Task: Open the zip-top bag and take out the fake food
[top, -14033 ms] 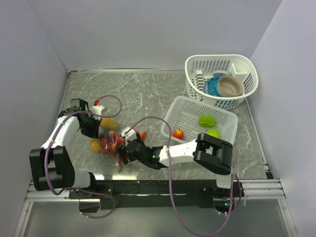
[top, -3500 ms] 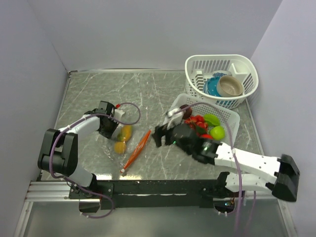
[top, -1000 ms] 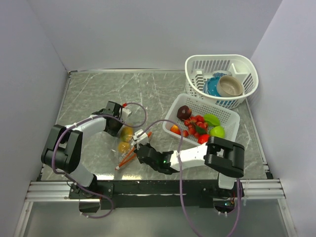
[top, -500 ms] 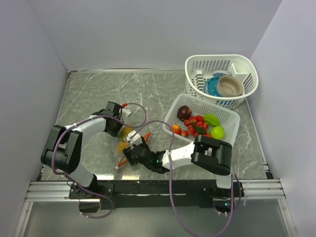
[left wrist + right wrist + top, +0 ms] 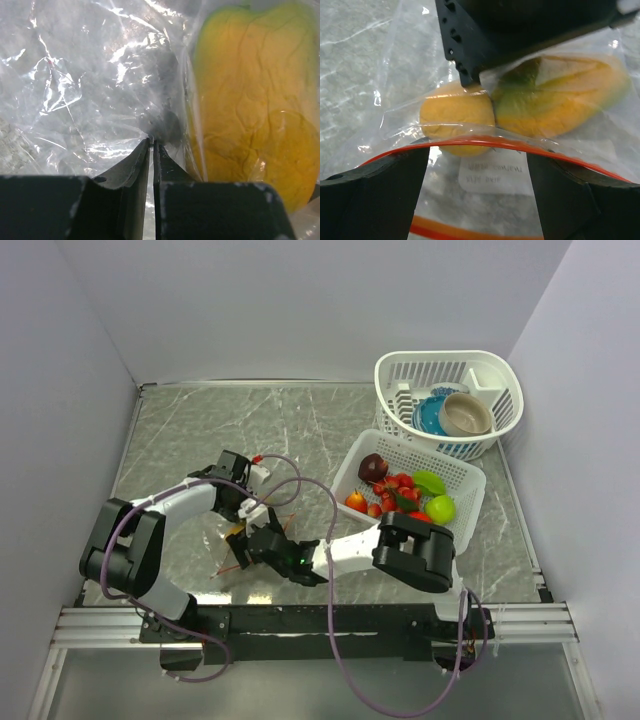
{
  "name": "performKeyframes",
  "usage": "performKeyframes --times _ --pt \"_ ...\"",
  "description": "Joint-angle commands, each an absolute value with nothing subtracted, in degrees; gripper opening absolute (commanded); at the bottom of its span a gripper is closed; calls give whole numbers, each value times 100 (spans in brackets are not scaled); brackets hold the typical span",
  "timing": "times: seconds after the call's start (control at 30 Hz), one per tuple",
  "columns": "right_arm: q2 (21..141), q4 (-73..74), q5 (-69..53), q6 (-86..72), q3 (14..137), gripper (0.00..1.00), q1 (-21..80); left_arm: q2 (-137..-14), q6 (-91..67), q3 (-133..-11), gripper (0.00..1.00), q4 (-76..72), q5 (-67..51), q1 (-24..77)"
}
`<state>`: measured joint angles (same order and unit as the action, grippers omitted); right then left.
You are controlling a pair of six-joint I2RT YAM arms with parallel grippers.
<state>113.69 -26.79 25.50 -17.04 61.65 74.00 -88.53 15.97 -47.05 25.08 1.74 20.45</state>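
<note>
The orange ball (image 5: 455,116) is to be removed, so my right gripper, between the bag's zip strips, should next grab it by its sides at the ball's end facing the bag's opening.
The clear zip-top bag (image 5: 233,552) lies at the near left with its orange-red zip strip (image 5: 485,143) open. My left gripper (image 5: 243,508) is shut on the bag's clear plastic (image 5: 90,75), with its fingertips (image 5: 151,143) pinched together beside a yellow-orange fruit (image 5: 250,110). My right gripper (image 5: 258,538) is open, its fingers spread wide at the bag's mouth (image 5: 477,162) between the two strips. An orange ball (image 5: 455,116) and a yellow-green mango (image 5: 555,100) are still inside the bag. Several red, orange and green pieces of fake food (image 5: 398,497) lie in the white tray (image 5: 345,472).
A white round basket (image 5: 440,358) at the back right holds a blue bowl (image 5: 430,417) and a beige bowl (image 5: 466,413). The two arms meet closely over the bag. Purple cables loop above the table near the bag.
My right gripper has come from the tray across to the left and now stands at the bag's mouth. The bag has shifted a little left. My left gripper keeps its hold.
</note>
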Motion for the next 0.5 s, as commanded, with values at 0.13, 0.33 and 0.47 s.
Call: performKeyframes --times 0.13,0.33,0.47 --pt "11619 -2602 2628 -1889 6749 87 7409 -8912 1529 -4561 15 3243 -343 2118" --pt "11961 -2382 2540 -2144 7145 87 7409 -8859 1538 -4605 14 3375 -492 2127" --pt "12190 -2206 2610 -2302 7312 86 7409 -8842 1529 -4658 13 3419 -571 2127"
